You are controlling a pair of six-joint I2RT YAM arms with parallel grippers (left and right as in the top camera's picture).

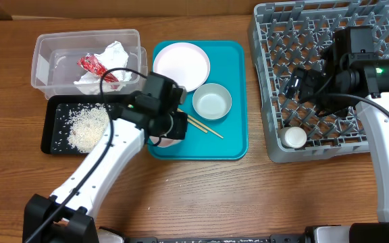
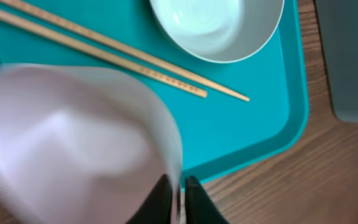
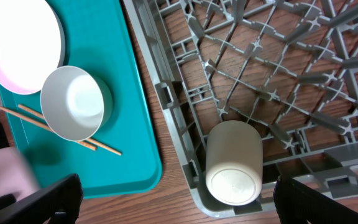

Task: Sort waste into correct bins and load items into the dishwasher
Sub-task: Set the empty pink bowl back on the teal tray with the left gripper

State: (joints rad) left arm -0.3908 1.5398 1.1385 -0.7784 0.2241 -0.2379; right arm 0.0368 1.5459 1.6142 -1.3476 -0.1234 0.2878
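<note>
My right gripper should grab the second bowl's rim (image 3: 102, 108) next. That leaves the second bowl's body free to load tilted into the dish rack (image 3: 278, 74).
My left gripper (image 2: 178, 200) is shut on the rim of a small white bowl (image 2: 73, 143), held over the near left part of the teal tray (image 2: 253, 124). In the overhead view this gripper (image 1: 169, 127) hides most of that bowl (image 1: 159, 140). Two chopsticks (image 1: 204, 126), a second bowl (image 1: 212, 101) and the large white plate (image 1: 181, 65) lie on the tray. My right gripper (image 3: 176, 208) is open and empty above the grey dish rack (image 3: 278, 74). A white cup (image 3: 233, 163) stands upside down in the rack's near left corner.
The clear tub (image 1: 46, 50) holds the crumpled napkin (image 1: 107, 57) and the red wrapper (image 1: 94, 66). The black tray (image 1: 51, 131) in front of it holds a heap of rice (image 1: 88, 127). The rack (image 1: 275, 145) stands right of the teal tray (image 1: 235, 145).
</note>
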